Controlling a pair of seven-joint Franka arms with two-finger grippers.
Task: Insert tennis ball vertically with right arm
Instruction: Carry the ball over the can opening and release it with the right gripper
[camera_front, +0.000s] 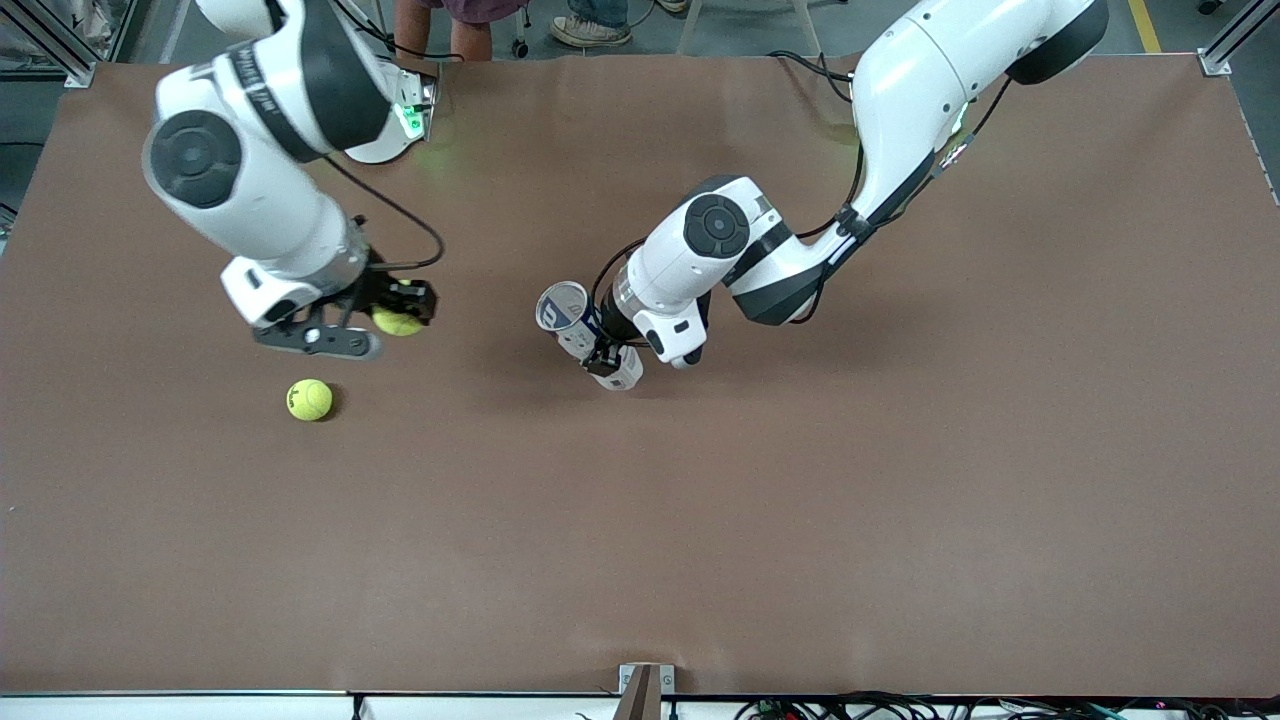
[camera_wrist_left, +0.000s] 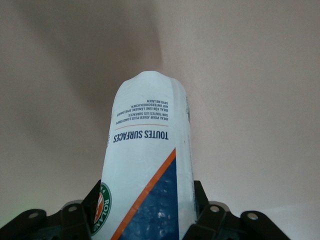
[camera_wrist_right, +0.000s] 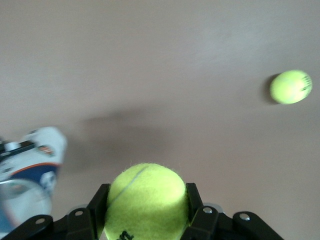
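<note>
The tennis ball (camera_front: 397, 323) hangs short of the can's opening, so my right gripper should move the ball about 11 cm across, toward the opening, and about 4 cm down before releasing it.
My right gripper (camera_front: 400, 315) is shut on a yellow-green tennis ball (camera_front: 396, 322), held above the table toward the right arm's end; the ball fills the space between the fingers in the right wrist view (camera_wrist_right: 146, 197). My left gripper (camera_front: 607, 360) is shut on a white and blue tennis ball can (camera_front: 585, 333), tilted above the table's middle with its open mouth (camera_front: 562, 303) facing up and toward the right arm. The can's body shows in the left wrist view (camera_wrist_left: 147, 165) and at the edge of the right wrist view (camera_wrist_right: 30, 172).
A second tennis ball (camera_front: 309, 399) lies on the brown table (camera_front: 800, 500), nearer the front camera than my right gripper; it also shows in the right wrist view (camera_wrist_right: 290, 86).
</note>
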